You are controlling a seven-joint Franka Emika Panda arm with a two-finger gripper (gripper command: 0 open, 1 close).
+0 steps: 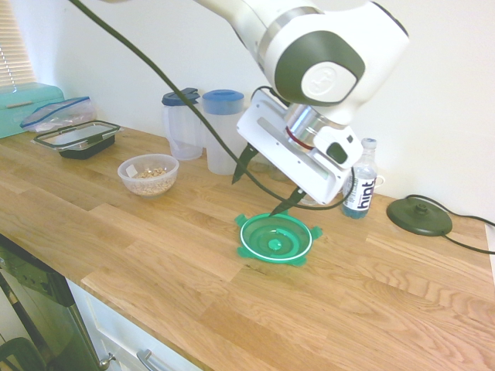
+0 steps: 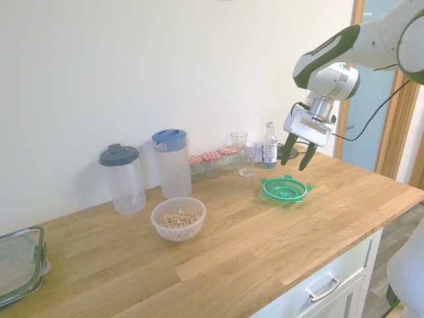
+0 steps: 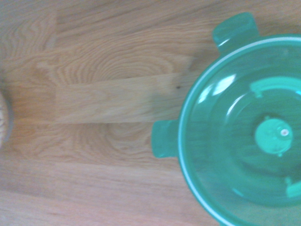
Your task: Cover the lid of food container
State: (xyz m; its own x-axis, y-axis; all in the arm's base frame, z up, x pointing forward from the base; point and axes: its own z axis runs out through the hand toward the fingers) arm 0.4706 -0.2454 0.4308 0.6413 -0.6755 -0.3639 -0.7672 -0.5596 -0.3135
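Note:
The gripper takes hold of the round green lid by its thin upper rim [image 1: 272, 217] next, since the lid spreads wider than my open fingers.
The round green lid [image 1: 275, 239] [image 2: 285, 189] lies flat on the wooden counter, its white ring and clip tabs showing; it fills only the right part of the wrist view [image 3: 244, 127]. My gripper [image 1: 262, 185] [image 2: 297, 156] hangs open just above the lid's far edge, nothing between its fingers. The food container [image 1: 148, 174] [image 2: 178, 218], a small clear bowl with cereal-like bits inside, stands uncovered well to the side of the lid, apart from the gripper.
Two tall clear jugs with blue lids [image 1: 223, 131] [image 2: 171, 162] stand at the wall. A water bottle [image 1: 360, 178] [image 2: 269, 145], jars [image 2: 211, 163] and glasses [image 2: 246, 159] sit behind the lid. A black-rimmed clear box [image 1: 77, 139] is at the counter's far end.

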